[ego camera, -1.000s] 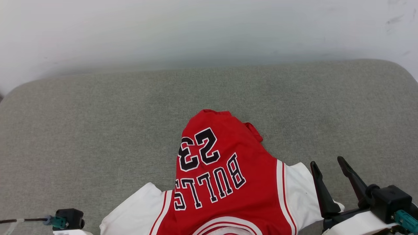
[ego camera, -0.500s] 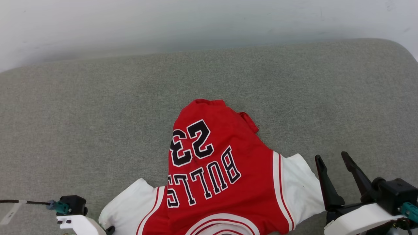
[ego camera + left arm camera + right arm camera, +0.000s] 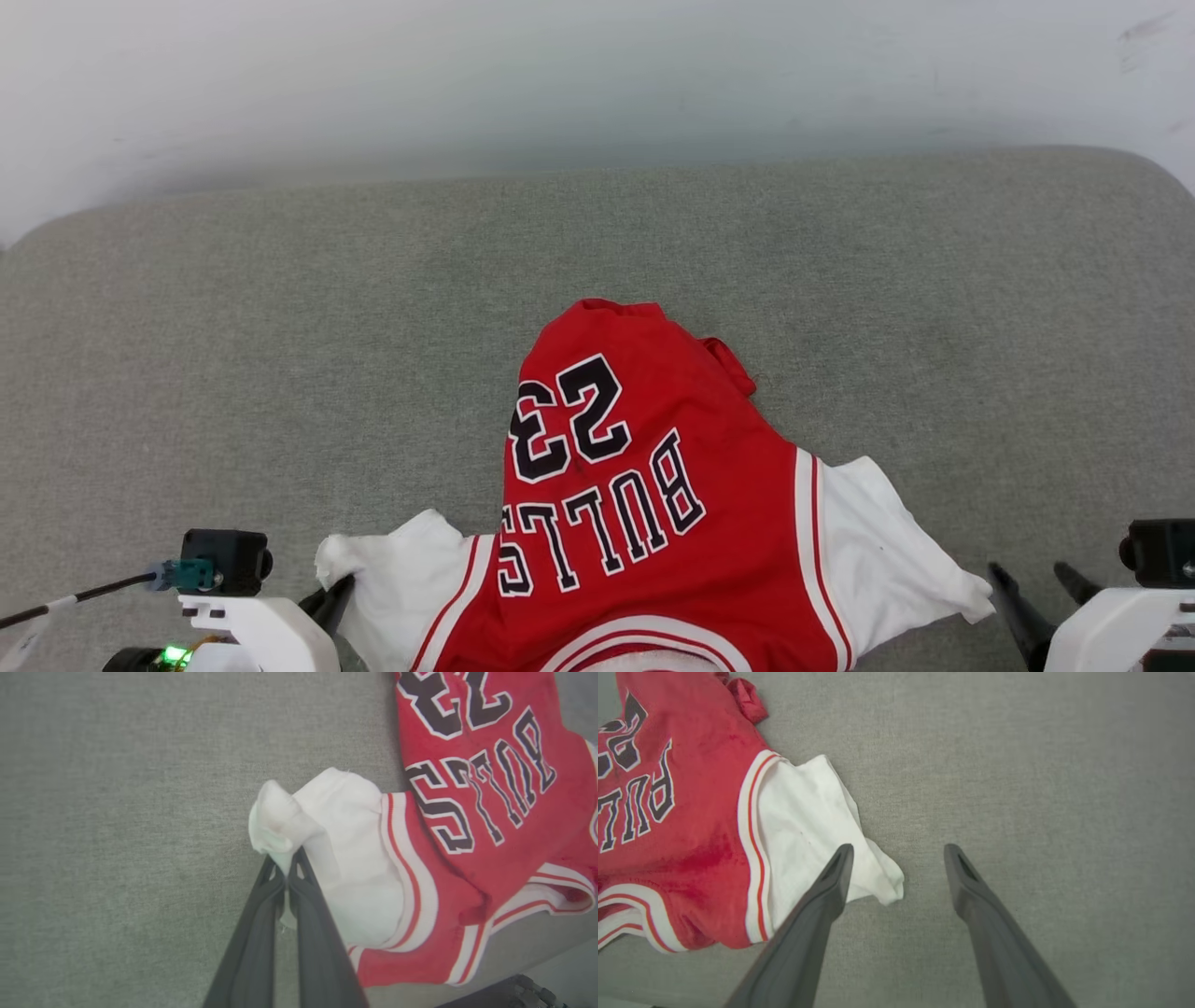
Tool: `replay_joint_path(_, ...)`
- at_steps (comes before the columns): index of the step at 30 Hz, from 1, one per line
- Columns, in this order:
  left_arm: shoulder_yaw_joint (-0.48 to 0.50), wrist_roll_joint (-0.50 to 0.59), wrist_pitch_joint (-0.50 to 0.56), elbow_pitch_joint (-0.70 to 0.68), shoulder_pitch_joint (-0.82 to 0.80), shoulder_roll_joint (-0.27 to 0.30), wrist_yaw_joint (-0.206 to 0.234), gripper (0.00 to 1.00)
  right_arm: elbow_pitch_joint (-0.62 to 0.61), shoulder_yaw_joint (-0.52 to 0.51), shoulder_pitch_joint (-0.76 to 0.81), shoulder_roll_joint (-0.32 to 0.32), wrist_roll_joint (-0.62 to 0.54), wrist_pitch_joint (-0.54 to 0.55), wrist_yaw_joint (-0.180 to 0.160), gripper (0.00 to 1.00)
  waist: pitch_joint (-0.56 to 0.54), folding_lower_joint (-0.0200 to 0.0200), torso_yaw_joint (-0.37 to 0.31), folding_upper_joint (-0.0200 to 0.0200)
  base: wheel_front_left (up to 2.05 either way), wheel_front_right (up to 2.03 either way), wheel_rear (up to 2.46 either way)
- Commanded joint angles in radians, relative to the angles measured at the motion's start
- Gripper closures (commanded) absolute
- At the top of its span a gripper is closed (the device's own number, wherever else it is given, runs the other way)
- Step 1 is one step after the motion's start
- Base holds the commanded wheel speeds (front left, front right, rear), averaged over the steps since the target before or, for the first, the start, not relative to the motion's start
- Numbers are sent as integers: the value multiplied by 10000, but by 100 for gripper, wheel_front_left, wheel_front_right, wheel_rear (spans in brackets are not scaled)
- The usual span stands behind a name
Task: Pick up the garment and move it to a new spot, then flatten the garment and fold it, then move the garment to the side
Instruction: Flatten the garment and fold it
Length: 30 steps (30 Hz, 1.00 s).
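Note:
My right gripper is going to grab the white sleeve by its tip (image 3: 977, 598) next. The sleeve gets narrow there and sticks out loose past the bunched jersey (image 3: 661, 482).
The garment (image 3: 644, 485), a red jersey T-shirt with white sleeves and upside-down black lettering and numerals, lies bunched at the near middle of the grey cushion. Its collar end lies short of the near edge. My left gripper (image 3: 286, 861) is shut on the tip of the garment's (image 3: 467, 812) left white sleeve, which bulges up past the fingers. In the head view this left gripper (image 3: 338, 590) sits at the sleeve's corner. My right gripper (image 3: 899, 848) stands open over the tip of the garment's (image 3: 691, 826) right white sleeve, one finger above the cloth. The right gripper (image 3: 1036, 583) shows at the lower right.
The grey cushion (image 3: 280, 327) stretches wide to the left, right and far side of the garment. A pale wall (image 3: 597, 84) runs behind its far edge. The cushion's near edge (image 3: 537, 947) drops off past the collar.
My left gripper has closed on the left sleeve tip and pulled it into a point. My right gripper has dropped lower in the head view, staying open. The head camera shifted slightly.

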Motion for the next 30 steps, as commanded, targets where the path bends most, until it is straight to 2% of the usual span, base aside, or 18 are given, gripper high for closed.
replay_joint_path(1, 29, 185, -142, -359, 73, 24, 141, 100, 233, -68, 19, -224, 349, 878, -3, 0, -35, -1, 72, -1, 0, 0, 0)
replay_joint_path(6, -42, 516, -218, -1328, 22, 37, 463, 100, 625, 23, -367, -668, 727, 2346, -3, 0, 44, -1, 305, -1, 0, 0, 0)
replay_joint_path(13, -108, 725, -89, -2084, -158, 111, 625, 100, 1395, 680, -1031, -814, 902, 2763, -2, 0, 495, -1, 547, -1, 0, 0, 0)
replay_joint_path(21, -113, 654, -208, -2176, -215, 4, 630, 100, 2783, 1831, -1303, -846, 1441, 3321, 11, 0, 822, -1, 751, -1, 0, 0, 0)
replay_joint_path(22, -110, 644, -224, -2159, -202, -3, 633, 100, 2877, 1905, -1326, -874, 1480, 3397, 12, 58, 820, -1, 755, -1, 0, 0, 0)
replay_joint_path(23, -98, 625, -263, -2154, -189, -25, 643, 100, 2888, 1943, -1350, -894, 1518, 3329, 12, 97, 804, -1, 758, -1, 0, 0, 0)
replay_joint_path(24, -92, 633, -295, -2138, -168, -31, 652, 100, 2893, 1958, -1414, -919, 1571, 3284, 12, 100, 782, -1, 751, -1, 0, 0, 0)
replay_joint_path(30, -38, 773, -557, -2183, -145, -44, 698, 100, 2393, 1798, -1808, -1331, 1506, 2780, 6, 100, 433, -1, 612, -1, 0, 0, 0)
